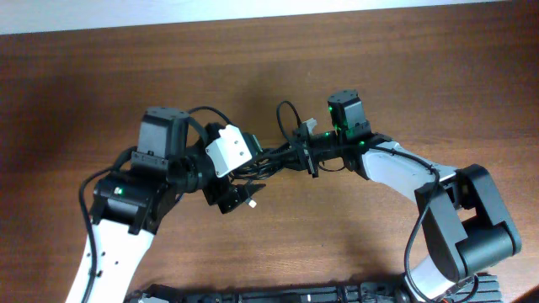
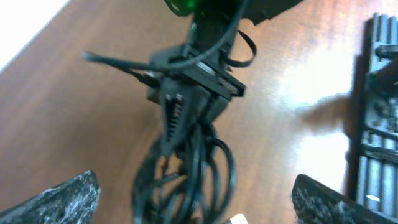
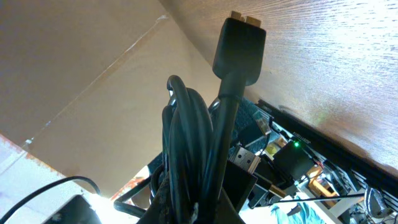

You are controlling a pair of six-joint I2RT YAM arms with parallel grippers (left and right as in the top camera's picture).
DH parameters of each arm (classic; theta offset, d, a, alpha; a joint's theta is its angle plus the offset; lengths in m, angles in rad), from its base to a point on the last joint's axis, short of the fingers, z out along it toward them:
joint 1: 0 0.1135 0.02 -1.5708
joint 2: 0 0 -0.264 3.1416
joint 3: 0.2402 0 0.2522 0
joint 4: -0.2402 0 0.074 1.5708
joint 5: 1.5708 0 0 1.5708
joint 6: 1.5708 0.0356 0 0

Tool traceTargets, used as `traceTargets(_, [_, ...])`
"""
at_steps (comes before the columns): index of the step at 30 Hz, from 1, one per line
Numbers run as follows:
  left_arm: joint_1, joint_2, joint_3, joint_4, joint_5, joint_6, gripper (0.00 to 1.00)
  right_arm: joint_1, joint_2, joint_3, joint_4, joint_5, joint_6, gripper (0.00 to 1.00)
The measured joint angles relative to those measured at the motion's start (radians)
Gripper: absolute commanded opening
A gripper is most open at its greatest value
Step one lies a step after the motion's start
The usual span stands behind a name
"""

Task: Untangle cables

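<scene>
My left gripper should next grab the cables across the bundle's end opposite my right gripper. The loops stay exposed for my right gripper to untangle.
The cables are a black bundle of thin cords hanging between my two grippers above the wooden table. My right gripper is shut on the bundle. In the right wrist view the cables run up out of its jaws, and one black plug with a metal tip sticks up. My left gripper is open. In the left wrist view its fingers stand wide apart on either side of the blurred cable loops, not touching them. The right gripper shows above them, gripping the bundle.
A cable loop sticks out behind the right gripper. A cable plug's small metal tip shows by the left gripper's fingers. The robot's black base rail runs along the near table edge and also shows in the left wrist view.
</scene>
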Motion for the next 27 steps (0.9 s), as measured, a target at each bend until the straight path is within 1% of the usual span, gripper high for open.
traceTargets(2, [0.0,0.057,0.0,-0.022,0.01,-0.01,0.79,0.0,0.0,0.0,0.0,0.002,0.0,0.04])
traceTargets(4, [0.0,0.124,0.0,-0.022,0.01,-0.017,0.78,0.0,0.0,0.0,0.0,0.002,0.0,0.04])
traceTargets(5, [0.0,0.154,0.0,-0.021,0.01,-0.017,0.74,0.0,0.0,0.0,0.0,0.002,0.0,0.04])
traceTargets(7, [-0.001,0.23,0.0,-0.021,-0.003,-0.02,0.54,0.0,0.0,0.0,0.0,0.011,0.003,0.04])
traceTargets(8, [-0.003,0.247,0.0,-0.021,-0.002,-0.017,0.47,0.0,0.0,0.0,0.0,0.014,0.003,0.04])
traceTargets(9, [-0.005,0.258,0.0,-0.022,-0.003,-0.024,0.36,0.0,0.0,0.0,0.0,0.018,0.004,0.04])
traceTargets(10, [-0.005,0.274,0.0,-0.02,-0.003,-0.016,0.0,0.0,0.0,0.0,-0.004,0.027,0.005,0.04])
traceTargets(12, [-0.005,0.297,0.0,-0.017,-0.009,-0.011,0.0,-0.002,0.0,0.0,-0.004,0.042,0.007,0.1])
traceTargets(13, [-0.006,0.297,0.0,-0.019,-0.009,-0.003,0.0,-0.003,0.0,0.0,-0.004,0.048,0.011,0.18])
traceTargets(14, [-0.01,0.297,0.0,-0.013,-0.013,-0.001,0.0,-0.007,0.0,0.0,-0.003,0.057,0.002,0.3])
traceTargets(15, [-0.01,0.298,0.0,-0.002,-0.019,-0.005,0.0,-0.007,0.0,0.0,0.001,0.074,-0.024,0.46])
traceTargets(16, [-0.01,0.299,0.0,0.01,-0.03,-0.02,0.0,-0.007,0.0,0.0,0.003,0.092,-0.084,0.58])
traceTargets(17, [-0.01,0.301,0.0,0.029,-0.043,-0.051,0.0,-0.007,0.0,0.0,0.004,0.107,-0.134,0.65])
traceTargets(18, [-0.009,0.302,0.0,0.051,-0.054,-0.091,0.0,-0.008,0.0,0.0,0.005,0.135,-0.222,0.72])
traceTargets(19, [-0.007,0.303,-0.001,0.074,-0.066,-0.158,0.0,-0.013,0.0,0.002,0.008,0.152,-0.287,0.77])
traceTargets(20, [-0.003,0.303,-0.002,0.089,-0.083,-0.226,0.0,-0.025,0.0,0.003,0.01,0.174,-0.349,0.78])
traceTargets(21, [0.018,0.303,-0.004,0.115,-0.129,-0.35,0.0,-0.044,0.0,0.003,0.012,0.189,-0.399,0.78])
traceTargets(22, [0.035,0.304,-0.004,0.129,-0.157,-0.417,0.0,-0.059,0.0,0.003,0.007,0.2,-0.451,0.78])
traceTargets(24, [0.101,0.304,-0.004,0.154,-0.222,-0.596,0.0,-0.079,0.0,0.003,0.005,0.219,-0.551,0.71])
traceTargets(26, [0.13,0.304,-0.004,0.155,-0.251,-0.708,0.0,-0.076,0.0,0.003,0.005,0.222,-0.655,0.69])
traceTargets(27, [0.13,0.304,-0.004,0.156,-0.252,-0.732,0.0,-0.066,0.0,0.003,0.005,0.226,-0.687,0.68])
